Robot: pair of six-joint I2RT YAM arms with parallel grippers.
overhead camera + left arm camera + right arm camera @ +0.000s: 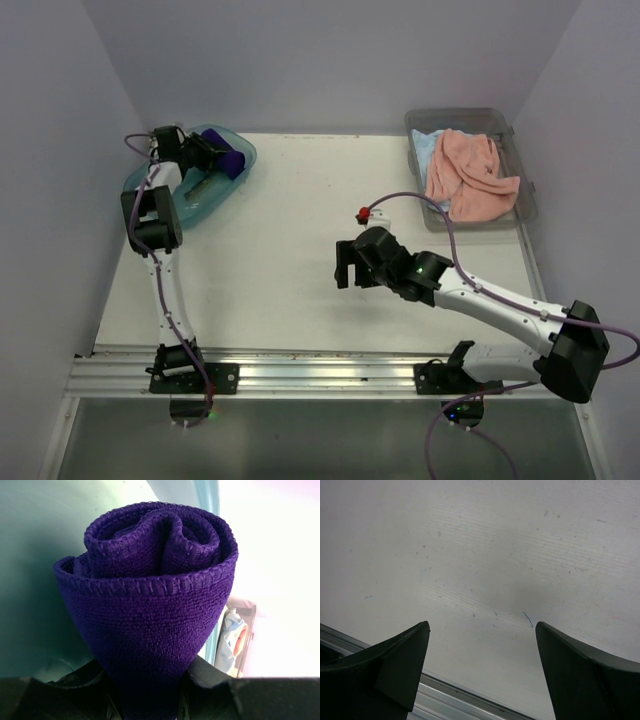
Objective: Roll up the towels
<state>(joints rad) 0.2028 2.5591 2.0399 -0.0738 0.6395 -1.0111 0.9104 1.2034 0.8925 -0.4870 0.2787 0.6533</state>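
Note:
The teal tub's rim shows beyond the dark purple towel (150, 610) inside it and the towel would end in the tub, so now my left gripper releases it.
A dark purple towel (150, 610), rolled into a tight spiral, fills the left wrist view, and my left gripper (147, 682) is shut on its lower end. From above, this roll (232, 162) and the left gripper (214, 157) sit over the teal tub (150, 185) at the back left. A salmon pink towel (470, 180) lies crumpled over a light blue towel (428, 148) in the clear grey bin (527, 205) at the back right. My right gripper (346, 266) hangs open over the bare table (485, 555), nothing between its fingers (405, 655).
A small red-tipped fitting (362, 212) with a cable is mounted on the right arm's wrist. An aluminium rail (320, 375) runs along the near edge. Lilac walls close in the left, right and back sides.

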